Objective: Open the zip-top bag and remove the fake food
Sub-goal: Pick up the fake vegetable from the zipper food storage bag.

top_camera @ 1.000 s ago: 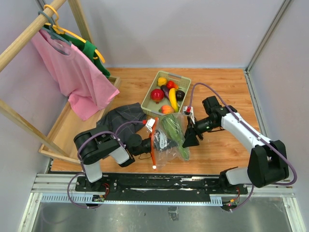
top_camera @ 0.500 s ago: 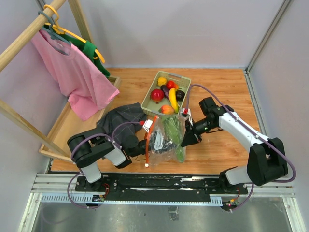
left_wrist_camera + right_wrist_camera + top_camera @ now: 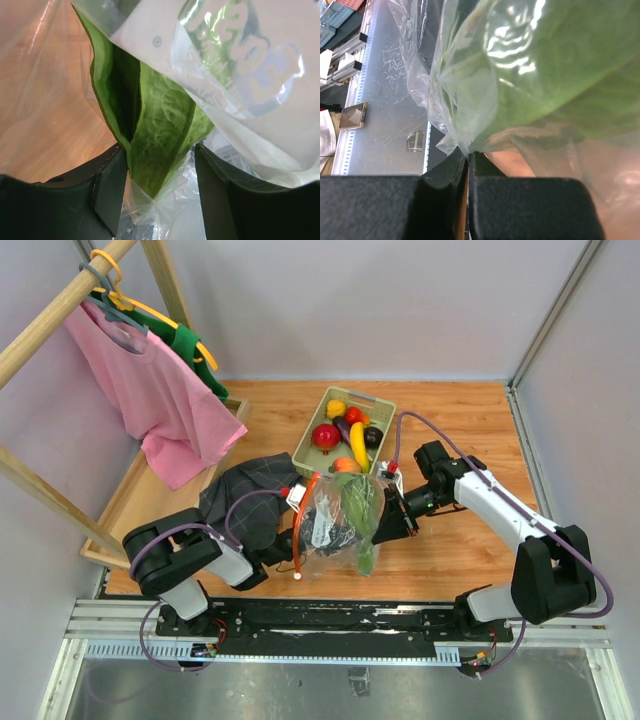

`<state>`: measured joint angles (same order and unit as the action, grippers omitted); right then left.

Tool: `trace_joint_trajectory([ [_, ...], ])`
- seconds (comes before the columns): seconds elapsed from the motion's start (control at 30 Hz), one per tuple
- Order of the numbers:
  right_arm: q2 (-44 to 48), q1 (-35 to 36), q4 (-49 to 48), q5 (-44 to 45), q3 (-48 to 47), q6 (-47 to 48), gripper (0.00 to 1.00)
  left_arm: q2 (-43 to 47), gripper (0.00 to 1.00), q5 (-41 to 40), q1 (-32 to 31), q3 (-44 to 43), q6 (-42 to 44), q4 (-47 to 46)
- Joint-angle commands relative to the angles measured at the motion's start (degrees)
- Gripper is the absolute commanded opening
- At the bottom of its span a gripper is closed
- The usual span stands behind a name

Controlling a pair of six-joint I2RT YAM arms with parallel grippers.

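Note:
Next, my left gripper grips the green leafy fake food across its tip (image 3: 156,167) and removes it lengthwise from the zip-top bag.
The zip-top bag (image 3: 328,525), clear and crinkly with an orange-red zip strip (image 3: 302,525), stands bunched up between my two arms. Inside it is a long green leafy piece (image 3: 362,518) of fake food next to something dark. My left gripper (image 3: 159,172) is open at the bag's left side. The leaf's tip (image 3: 150,150) and clear plastic lie between its fingers. My right gripper (image 3: 469,157) is shut on a fold of the bag's plastic at its right edge (image 3: 388,523). More fake food, a red fruit (image 3: 326,435) and a banana (image 3: 358,443), fills the pale green tray (image 3: 384,400).
A dark grey cloth (image 3: 245,490) lies left of the bag, under the left arm. Behind it a shallow wooden tray (image 3: 130,500) and a wooden rack with a pink shirt (image 3: 150,390) fill the left. Grey walls close the back and right.
The left gripper has moved left, still open inside the bag. The right gripper has shut on the bag's right edge. The bag has shifted left and bunched upright.

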<state>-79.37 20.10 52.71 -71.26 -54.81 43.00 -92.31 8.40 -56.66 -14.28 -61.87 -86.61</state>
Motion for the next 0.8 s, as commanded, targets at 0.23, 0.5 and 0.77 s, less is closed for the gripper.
trace_joint_trajectory([
  [0.23,-1.42,-0.22,5.04,-2.93,-2.15,5.60,0.01,1.10,0.71,-1.95,1.56,-0.59,1.91,-9.76],
  [0.5,-1.99,-0.23,6.51,-3.47,-2.63,7.13,0.01,5.03,0.81,-2.66,2.79,0.29,7.90,-5.29],
  [0.77,-2.52,-0.23,7.00,-3.68,-3.02,7.40,0.01,4.46,0.68,3.82,2.79,-4.47,12.68,-0.87],
])
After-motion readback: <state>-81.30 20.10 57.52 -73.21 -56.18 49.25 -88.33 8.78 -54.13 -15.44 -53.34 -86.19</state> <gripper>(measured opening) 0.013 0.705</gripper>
